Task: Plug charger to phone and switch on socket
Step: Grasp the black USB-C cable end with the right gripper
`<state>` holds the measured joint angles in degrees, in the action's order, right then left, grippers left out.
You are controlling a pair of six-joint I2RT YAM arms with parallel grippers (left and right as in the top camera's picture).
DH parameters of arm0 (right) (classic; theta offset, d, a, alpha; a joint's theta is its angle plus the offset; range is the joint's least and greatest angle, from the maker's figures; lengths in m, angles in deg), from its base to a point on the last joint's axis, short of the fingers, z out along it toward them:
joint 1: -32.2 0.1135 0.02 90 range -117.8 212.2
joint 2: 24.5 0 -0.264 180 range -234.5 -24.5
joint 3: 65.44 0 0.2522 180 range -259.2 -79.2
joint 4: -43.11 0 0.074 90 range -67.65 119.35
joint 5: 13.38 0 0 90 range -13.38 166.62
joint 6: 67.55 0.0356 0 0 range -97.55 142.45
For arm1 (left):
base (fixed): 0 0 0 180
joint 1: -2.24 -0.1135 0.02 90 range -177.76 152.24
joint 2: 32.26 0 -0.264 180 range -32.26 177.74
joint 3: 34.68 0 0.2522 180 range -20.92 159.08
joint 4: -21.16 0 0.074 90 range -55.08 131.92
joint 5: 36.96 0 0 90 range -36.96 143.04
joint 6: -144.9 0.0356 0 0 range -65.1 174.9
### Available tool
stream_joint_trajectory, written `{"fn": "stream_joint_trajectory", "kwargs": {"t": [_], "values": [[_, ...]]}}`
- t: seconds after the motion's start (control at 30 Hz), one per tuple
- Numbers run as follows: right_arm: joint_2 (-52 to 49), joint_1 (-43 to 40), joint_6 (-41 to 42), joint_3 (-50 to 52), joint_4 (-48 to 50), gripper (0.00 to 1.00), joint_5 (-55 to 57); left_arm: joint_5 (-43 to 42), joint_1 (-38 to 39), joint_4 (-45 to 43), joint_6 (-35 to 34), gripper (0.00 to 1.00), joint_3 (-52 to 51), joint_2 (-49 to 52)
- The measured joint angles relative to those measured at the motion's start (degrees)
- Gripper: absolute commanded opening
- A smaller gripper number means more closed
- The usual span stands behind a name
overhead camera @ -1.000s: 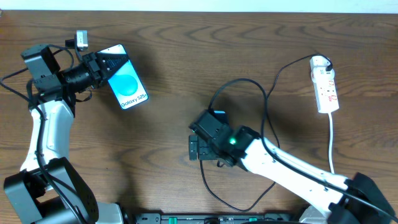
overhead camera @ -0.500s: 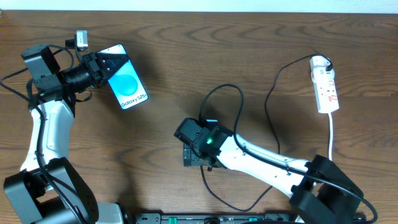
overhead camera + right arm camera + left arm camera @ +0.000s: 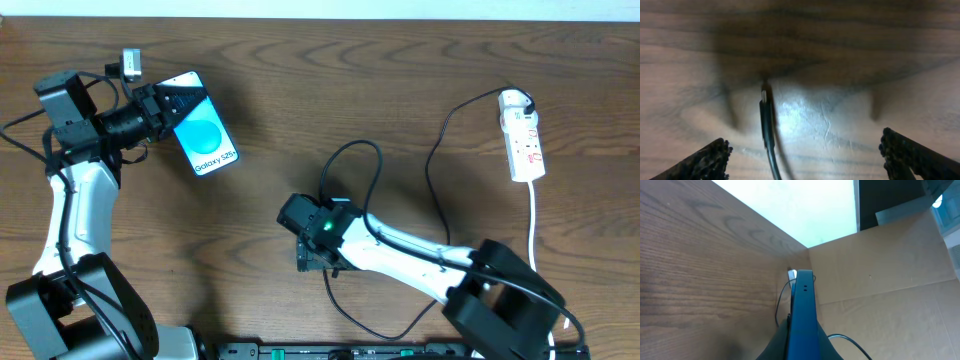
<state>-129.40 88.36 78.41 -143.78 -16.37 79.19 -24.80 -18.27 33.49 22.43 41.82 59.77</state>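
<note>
My right gripper should next grab the charger by the black housing just behind its metal tip (image 3: 766, 121), so the charger's tip can plug into the phone.
My left gripper (image 3: 163, 108) is shut on the top end of the phone (image 3: 206, 135), whose blue screen reads "Galaxy". In the left wrist view the phone (image 3: 803, 305) shows edge-on between the jaws of the left gripper (image 3: 802, 347). The charger, a thin black cable (image 3: 430, 170), runs in loops from the socket (image 3: 524, 135) to my right gripper (image 3: 308, 256). In the right wrist view the right gripper (image 3: 807, 157) is open wide just above the table. The charger's plug tip (image 3: 765, 102) lies on the wood between the fingers, nearer the left fingertip (image 3: 707, 160).
The socket's white cord (image 3: 533, 225) runs down the right side toward the front edge. The left arm's own small wrist camera sits beyond its gripper. Brown cardboard (image 3: 890, 280) stands beyond the table in the left wrist view.
My right arm has moved left and slightly toward the front, and the cable loop has shifted left with it. The left arm and the phone have not moved.
</note>
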Motion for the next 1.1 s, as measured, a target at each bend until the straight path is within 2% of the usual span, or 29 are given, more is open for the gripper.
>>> {"fn": "stream_joint_trajectory", "kwargs": {"t": [0.23,0.33,0.8,1.0,1.1], "values": [[-1.2,0.0,0.0,-1.2,-0.3,0.70,-0.3,0.0,0.0,0.0,0.0,0.07,0.0,0.0],[-1.2,0.0,-0.1,-1.3,-0.3,0.66,-0.4,0.0,0.0,0.0,0.0,0.08,0.0,0.0],[-5.0,0.0,-0.2,-3.6,-2.5,0.64,-2.0,0.0,0.0,0.0,0.0,0.07,0.0,0.0],[-8.2,0.0,-1.3,-8.2,-6.5,0.60,-2.3,0.0,0.0,0.0,0.0,0.08,0.0,0.0],[-8.8,0.0,-1.5,-9.0,-6.9,0.54,-2.6,0.0,0.0,0.0,0.0,0.08,0.0,0.0]]}}
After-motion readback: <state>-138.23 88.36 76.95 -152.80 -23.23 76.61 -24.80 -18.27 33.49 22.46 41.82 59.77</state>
